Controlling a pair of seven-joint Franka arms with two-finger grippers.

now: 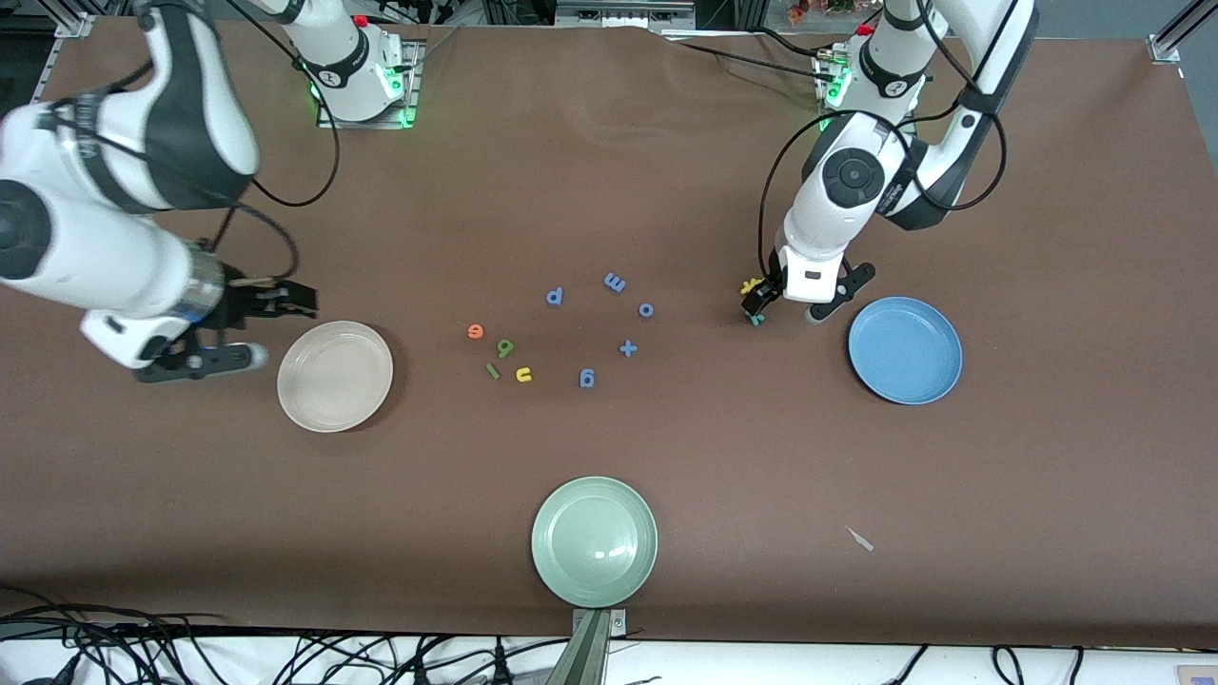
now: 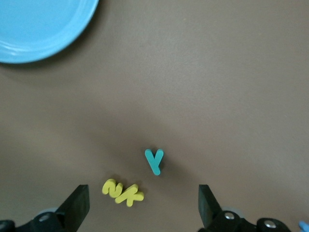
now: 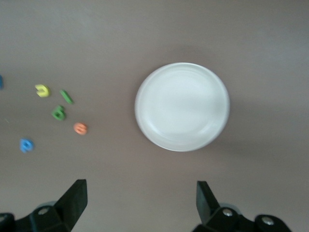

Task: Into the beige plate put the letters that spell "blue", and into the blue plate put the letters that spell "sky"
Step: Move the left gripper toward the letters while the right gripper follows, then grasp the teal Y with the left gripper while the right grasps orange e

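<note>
The robot's left gripper will next spell "sky" in the blue plate [image 2: 41,26], so it will grab the teal y, by its stem [image 2: 157,170].
Teal y [image 2: 154,161], yellow s [image 2: 110,188] and yellow k [image 2: 129,195] lie together on the brown table beside the blue plate [image 1: 904,349], toward its right-arm side. My left gripper [image 1: 786,312] hangs open just over them, nothing between its fingers. The s and k touch; the y lies apart. Orange e [image 1: 476,331], green b [image 1: 505,348], green l [image 1: 492,371] and yellow u [image 1: 523,375] sit in a cluster mid-table. The beige plate [image 1: 335,375] is bare. My right gripper [image 1: 283,328] stands open beside that plate, holding nothing.
Several blue letters [image 1: 615,283] are scattered mid-table, beside the e-b-l-u cluster toward the left arm's end. A pale green plate [image 1: 594,540] sits near the front edge. A small pale scrap [image 1: 861,539] lies nearer the camera than the blue plate.
</note>
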